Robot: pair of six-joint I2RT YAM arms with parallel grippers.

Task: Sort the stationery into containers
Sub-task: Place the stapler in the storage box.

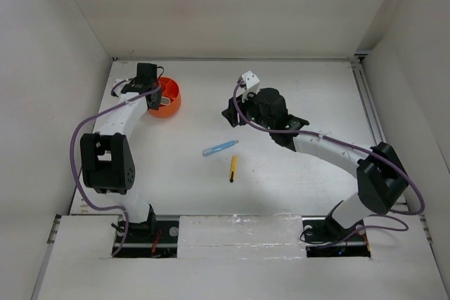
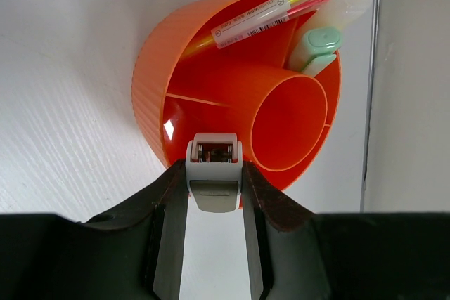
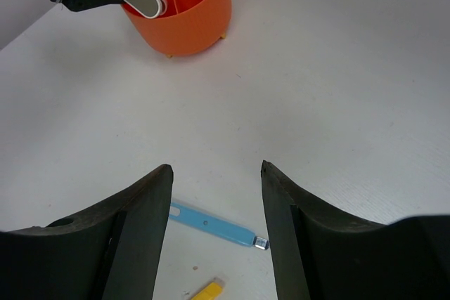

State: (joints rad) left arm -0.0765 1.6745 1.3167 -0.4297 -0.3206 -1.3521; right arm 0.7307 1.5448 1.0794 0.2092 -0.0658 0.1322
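Note:
The small grey-white stationery piece is inside the orange tub's rim, over an open section of the tub, so it is time for my left gripper to open.
The orange tub (image 1: 167, 103) stands at the back left, and it takes up the middle of the left wrist view. A clear pen with yellow and pink inside (image 2: 295, 1) and a pale green marker (image 2: 314, 47) lean in its far compartment. My left gripper (image 2: 214, 186) hangs at the tub's rim, shut on a small grey-white stationery piece (image 2: 214, 166). My right gripper (image 3: 216, 168) is open above the table's middle and holds nothing. Under it lies a blue utility knife, and a yellow one (image 1: 233, 168) lies just nearer.
White walls close in the table on the left, back and right. A metal rail (image 1: 367, 103) runs along the right edge. The tub stands close to the left wall (image 2: 408, 103).

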